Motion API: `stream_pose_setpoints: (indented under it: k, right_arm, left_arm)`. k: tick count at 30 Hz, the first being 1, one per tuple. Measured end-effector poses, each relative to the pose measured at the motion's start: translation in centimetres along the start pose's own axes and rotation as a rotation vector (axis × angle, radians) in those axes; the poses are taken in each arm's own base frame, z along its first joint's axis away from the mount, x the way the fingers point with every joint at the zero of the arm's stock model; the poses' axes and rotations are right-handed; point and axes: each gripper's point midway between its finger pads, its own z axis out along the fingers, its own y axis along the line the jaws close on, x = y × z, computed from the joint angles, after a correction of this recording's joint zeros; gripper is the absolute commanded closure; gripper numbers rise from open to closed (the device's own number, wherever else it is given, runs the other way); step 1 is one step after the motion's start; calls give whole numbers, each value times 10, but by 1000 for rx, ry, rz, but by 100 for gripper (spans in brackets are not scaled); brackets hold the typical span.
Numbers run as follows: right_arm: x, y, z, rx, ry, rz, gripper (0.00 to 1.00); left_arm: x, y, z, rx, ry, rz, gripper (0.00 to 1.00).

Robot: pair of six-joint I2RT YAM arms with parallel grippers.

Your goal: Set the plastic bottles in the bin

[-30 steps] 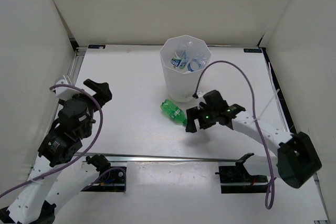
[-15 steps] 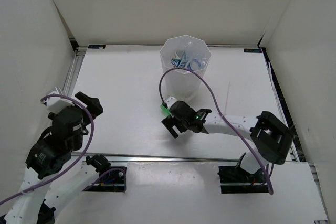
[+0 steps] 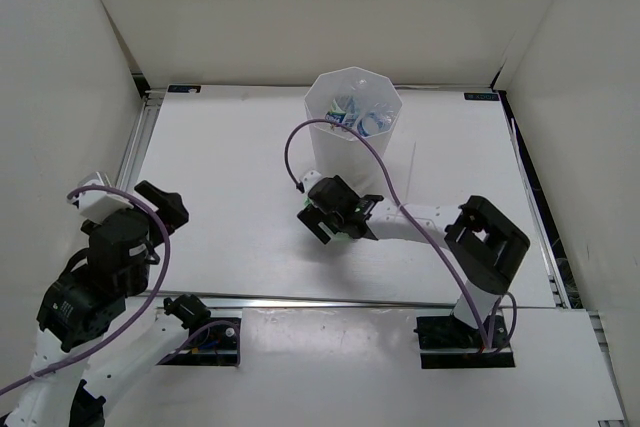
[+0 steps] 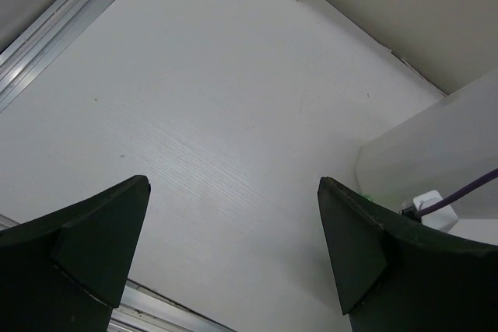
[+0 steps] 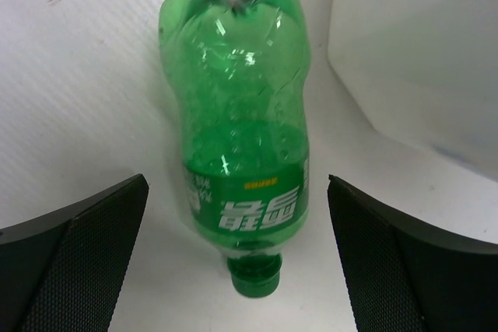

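The green bottle [image 5: 241, 114] can be seen down to its cap below my right gripper's fingers in the right wrist view. My fingers would miss it if I closed now, so I need to first lower the gripper.
A bright green plastic bottle [image 5: 241, 114] lies on its side on the table, cap towards the right wrist camera, right beside the foot of the white bin [image 5: 412, 44]. My right gripper [image 5: 237, 180] is open, one finger on each side of the bottle's neck end, touching nothing. In the top view the right gripper [image 3: 328, 219] hovers just in front of the bin [image 3: 340, 152] and hides most of the green bottle. Several clear bottles with blue-and-white labels [image 3: 355, 112] lie inside the bin. My left gripper [image 3: 160, 202] is open and empty at the left, over bare table [image 4: 233, 184].
White walls enclose the table on the left, back and right. A metal rail [image 3: 330, 300] runs along the front edge. A purple cable [image 3: 300, 142] loops up from the right wrist beside the bin. The bin's wall also shows in the left wrist view [image 4: 436, 153].
My right arm has swung left, from the right of the green bottle to directly over it, jaws open. My left arm has drawn back towards the lower left.
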Motion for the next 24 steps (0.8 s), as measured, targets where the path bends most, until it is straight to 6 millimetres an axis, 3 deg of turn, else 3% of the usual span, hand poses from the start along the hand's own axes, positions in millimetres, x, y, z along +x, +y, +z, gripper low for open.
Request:
stream_pose_setpoints:
  k: [8, 15, 22, 24]
  right_arm:
    - [-8, -7, 12, -19, 0, 37, 4]
    - [-7, 4, 19, -80, 11, 73, 13]
    - [1, 15, 22, -133, 51, 100, 27]
    - [2, 17, 22, -142, 68, 113, 41]
  left_arm:
    - [1, 2, 0, -4, 6, 14, 0]
    - [2, 1, 0, 1, 10, 23, 0]
    - [5, 6, -2, -9, 21, 36, 0]
    - [6, 9, -4, -9, 21, 33, 0]
